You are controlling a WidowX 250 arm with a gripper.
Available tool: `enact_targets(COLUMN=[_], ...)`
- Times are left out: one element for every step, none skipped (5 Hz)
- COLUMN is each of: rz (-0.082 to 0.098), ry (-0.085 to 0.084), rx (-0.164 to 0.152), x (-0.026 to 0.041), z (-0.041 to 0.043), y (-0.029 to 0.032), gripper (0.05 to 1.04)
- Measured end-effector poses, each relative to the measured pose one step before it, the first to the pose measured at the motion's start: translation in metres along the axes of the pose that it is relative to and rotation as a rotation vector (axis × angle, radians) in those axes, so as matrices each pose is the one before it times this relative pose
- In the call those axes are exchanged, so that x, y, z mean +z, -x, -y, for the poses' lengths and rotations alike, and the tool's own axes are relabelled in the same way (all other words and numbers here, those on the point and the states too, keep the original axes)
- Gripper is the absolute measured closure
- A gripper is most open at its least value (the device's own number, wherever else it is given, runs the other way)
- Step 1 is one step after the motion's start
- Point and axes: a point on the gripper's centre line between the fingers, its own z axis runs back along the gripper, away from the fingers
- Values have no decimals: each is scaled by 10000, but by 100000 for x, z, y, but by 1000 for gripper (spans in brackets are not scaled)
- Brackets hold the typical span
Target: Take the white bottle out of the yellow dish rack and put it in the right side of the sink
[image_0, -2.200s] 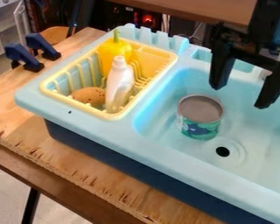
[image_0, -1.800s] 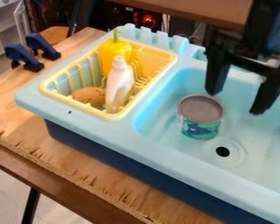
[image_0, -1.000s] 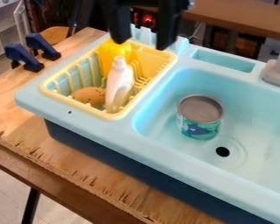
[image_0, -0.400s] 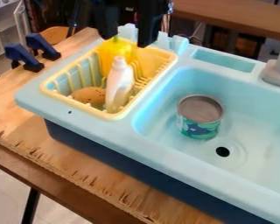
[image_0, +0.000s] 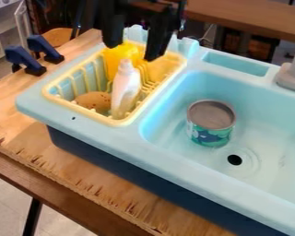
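Observation:
I will next take hold of the white bottle (image_0: 125,88) by its top with my gripper, so that I can take it out of the yellow drying rack.
The black gripper (image_0: 131,52) hangs over the back part of the yellow drying rack (image_0: 82,112), its two fingers apart and nothing seen between them. Just below it a yellow pepper (image_0: 119,54) stands in the rack, its top close to the fingers. In front of the pepper a white bottle (image_0: 125,88) leans upright. A brown speckled, potato-like item (image_0: 94,101) lies at the rack's front left. In the sink basin, a can (image_0: 211,123) with a green and blue label stands upright.
The light blue sink (image_0: 193,156) has a raised basin rim right of the rack and a grey faucet (image_0: 293,73) at the right edge. Two blue clamps (image_0: 26,60) stand on the wooden table (image_0: 17,106) at the left.
From above the right basin, the gripper has moved left to over the rack, then lower and slightly forward toward the pepper. Its fingers have stayed as far apart since the last earlier frame.

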Motion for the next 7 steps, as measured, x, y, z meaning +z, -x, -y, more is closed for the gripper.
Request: enact_targets(rz=[-327,5,400,157,176,425,17], ry=[-38,35,113,-25,71,202,157], rx=[436,5,-246,-52,-81,-99,47], x=[-590,-471,-947,-498,-424,-262,175], z=[-626,-292,-6,-70,-13,-79,9], y=[342,-120,-704,-260,-284,166,92], gripper=[83,83,83,126,252,497,662])
